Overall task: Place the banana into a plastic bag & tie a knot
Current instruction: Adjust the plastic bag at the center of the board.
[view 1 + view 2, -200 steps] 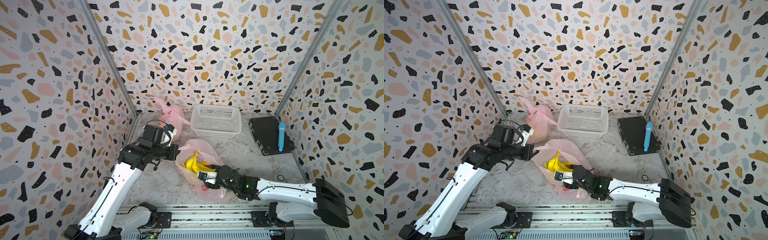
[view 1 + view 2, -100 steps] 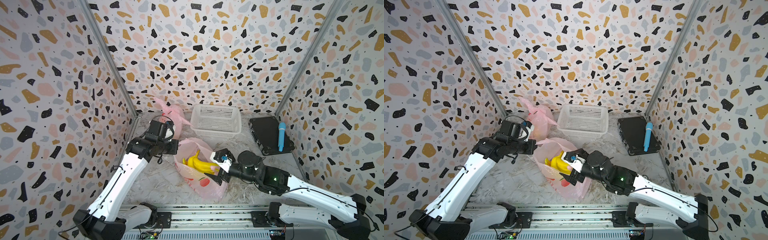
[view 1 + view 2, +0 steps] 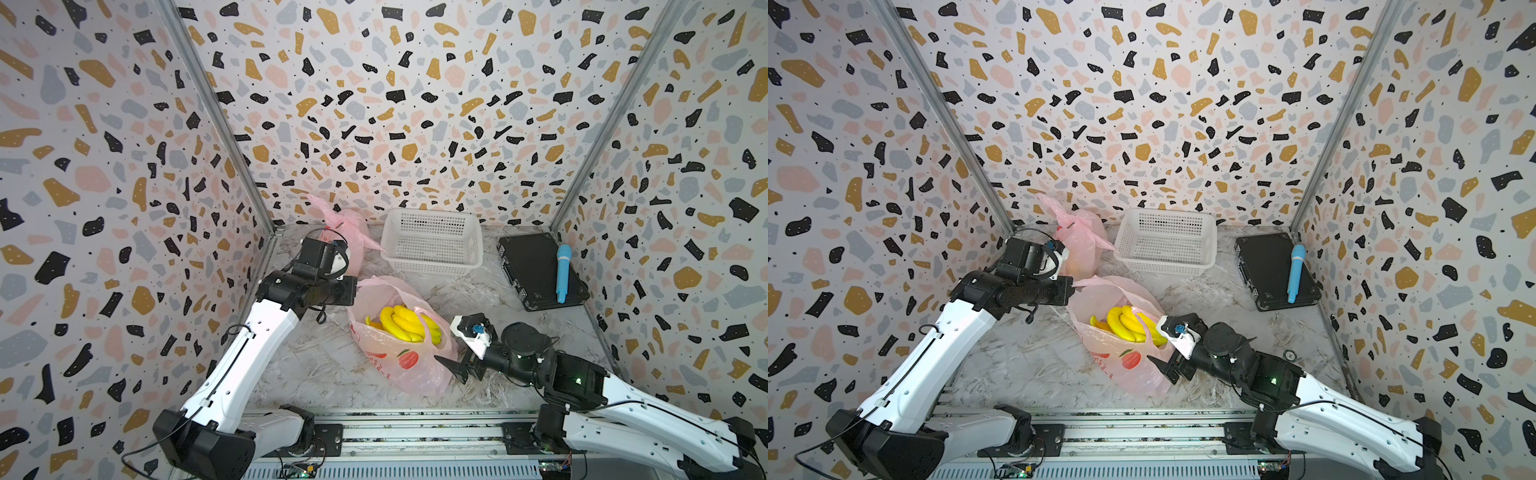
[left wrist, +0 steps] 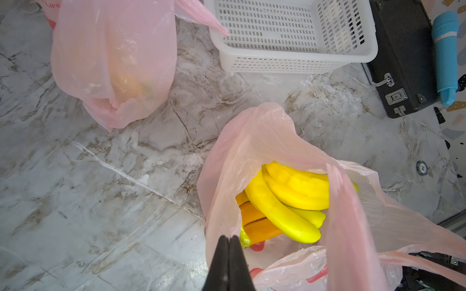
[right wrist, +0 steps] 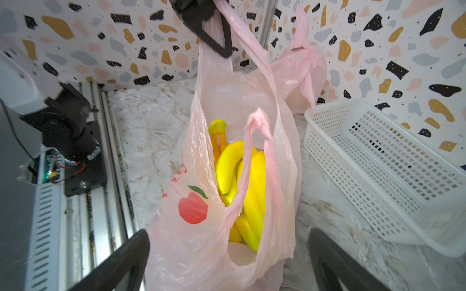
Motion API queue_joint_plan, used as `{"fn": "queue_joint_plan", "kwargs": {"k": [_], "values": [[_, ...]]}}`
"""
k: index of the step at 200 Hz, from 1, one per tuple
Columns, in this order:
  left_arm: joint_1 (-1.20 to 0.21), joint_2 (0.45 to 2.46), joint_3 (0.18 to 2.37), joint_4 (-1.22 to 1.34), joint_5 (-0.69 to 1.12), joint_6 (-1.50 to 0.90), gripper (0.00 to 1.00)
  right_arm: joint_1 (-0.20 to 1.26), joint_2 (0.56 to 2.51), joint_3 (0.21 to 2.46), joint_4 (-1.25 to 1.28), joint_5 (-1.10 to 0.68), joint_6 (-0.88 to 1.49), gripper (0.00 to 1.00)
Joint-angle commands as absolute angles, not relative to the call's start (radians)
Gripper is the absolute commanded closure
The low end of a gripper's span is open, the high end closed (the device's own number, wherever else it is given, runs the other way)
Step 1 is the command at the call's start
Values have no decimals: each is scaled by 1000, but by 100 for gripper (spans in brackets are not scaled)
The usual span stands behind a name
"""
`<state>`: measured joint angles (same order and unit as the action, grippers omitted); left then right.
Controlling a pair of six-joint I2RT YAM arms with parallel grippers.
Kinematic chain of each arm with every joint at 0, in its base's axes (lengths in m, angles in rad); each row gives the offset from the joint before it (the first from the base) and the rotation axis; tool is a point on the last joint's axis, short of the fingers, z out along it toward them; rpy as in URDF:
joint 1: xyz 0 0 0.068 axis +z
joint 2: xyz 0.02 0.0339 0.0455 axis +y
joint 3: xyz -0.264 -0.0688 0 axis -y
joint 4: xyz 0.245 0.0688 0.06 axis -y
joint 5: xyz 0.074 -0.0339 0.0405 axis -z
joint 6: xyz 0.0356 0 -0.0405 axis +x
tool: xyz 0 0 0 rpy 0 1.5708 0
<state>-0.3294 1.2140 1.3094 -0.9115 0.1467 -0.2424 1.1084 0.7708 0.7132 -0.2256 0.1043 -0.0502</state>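
I need to tie a knot next, so my right gripper needs to grab the plastic bag's (image 3: 395, 361) loose near handle, opposite the far handle that is being held.
A yellow banana bunch (image 3: 405, 322) (image 3: 1127, 322) lies inside the pink plastic bag (image 3: 395, 361) (image 3: 1129, 370), which stands open on the marble floor. My left gripper (image 3: 355, 289) (image 3: 1073, 286) is shut on the bag's far handle and holds it taut; in the left wrist view its tips (image 4: 229, 238) pinch the film above the banana (image 4: 282, 201). My right gripper (image 3: 453, 353) (image 3: 1167, 353) is open just right of the bag. In the right wrist view its fingers (image 5: 228, 235) straddle the bag's lower side. The near handle (image 5: 259, 123) hangs loose over the banana (image 5: 252, 181).
A second, tied pink bag (image 3: 349, 232) sits in the back left corner beside a white basket (image 3: 432, 245). A black case (image 3: 536, 270) with a blue microphone (image 3: 563, 270) on it lies at the back right. The metal rail (image 3: 395, 428) runs along the front edge.
My right gripper opened wide and drew back out of the bag to its right side, leaving the banana inside. The left gripper kept hold of the handle.
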Motion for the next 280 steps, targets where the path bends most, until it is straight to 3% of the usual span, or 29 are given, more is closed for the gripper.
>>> {"fn": "queue_joint_plan", "kwargs": {"k": [1, 27, 68, 94, 125, 140, 158, 171, 216, 280], "values": [[-322, 1205, 1323, -891, 139, -224, 100, 1126, 830, 675, -77, 246, -121, 0], [-319, 1201, 1324, -896, 141, -219, 100, 1128, 900, 634, 76, 349, -176, 0], [-317, 1207, 1321, -893, 155, -217, 100, 1130, 974, 633, 146, 289, -190, 1], [-315, 1206, 1320, -890, 159, -216, 100, 1129, 1012, 639, 140, 261, -190, 14], [-312, 1208, 1322, -893, 160, -216, 100, 1129, 1058, 652, 131, 247, -171, 38], [-310, 1210, 1323, -893, 161, -216, 100, 1132, 1057, 652, 130, 251, -156, 63], [-309, 1210, 1326, -900, 160, -214, 100, 1140, 1027, 652, 128, 260, -148, 81], [-308, 1206, 1336, -908, 151, -214, 100, 1141, 996, 669, 107, 279, -132, 100], [-308, 1177, 1454, -1007, 78, -208, 100, 1141, 867, 798, 36, 231, -94, 100], [-308, 1171, 1659, -1064, 104, -227, 100, 1114, 874, 1017, -65, 139, -68, 100]]}}
